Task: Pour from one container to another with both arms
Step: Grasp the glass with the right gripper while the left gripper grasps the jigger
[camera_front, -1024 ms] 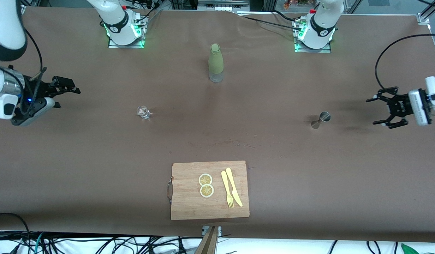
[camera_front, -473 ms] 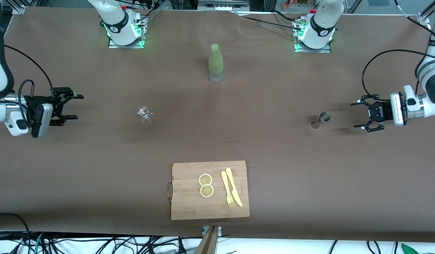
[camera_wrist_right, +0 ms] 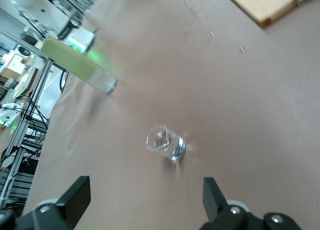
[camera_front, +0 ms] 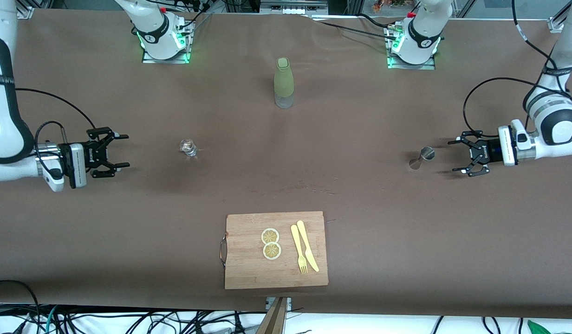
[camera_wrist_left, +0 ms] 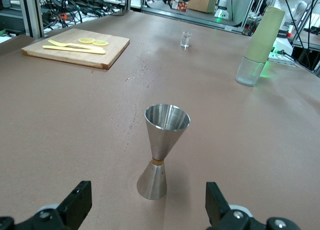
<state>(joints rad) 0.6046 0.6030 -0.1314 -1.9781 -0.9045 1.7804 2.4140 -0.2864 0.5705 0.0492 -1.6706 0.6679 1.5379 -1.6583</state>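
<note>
My left gripper grabs the jigger by its narrow middle next, where the two cups meet, since its cone-shaped cups slope outward above and below.
A steel jigger stands upright on the brown table toward the left arm's end. My left gripper hovers low over the table just beside it, open, with the jigger a short way ahead of the left gripper and not touching it. A small clear glass stands toward the right arm's end. My right gripper is open and empty over the table, well apart from the glass, which sits ahead of the right gripper.
A tall bottle with a green sleeve stands mid-table near the arms' bases. A wooden cutting board lies near the front edge with two lemon slices, a yellow fork and a yellow knife.
Both arms have swung inward and lower. The left gripper has come up close to the jigger, and the right gripper has moved toward the glass. Both stayed open.
</note>
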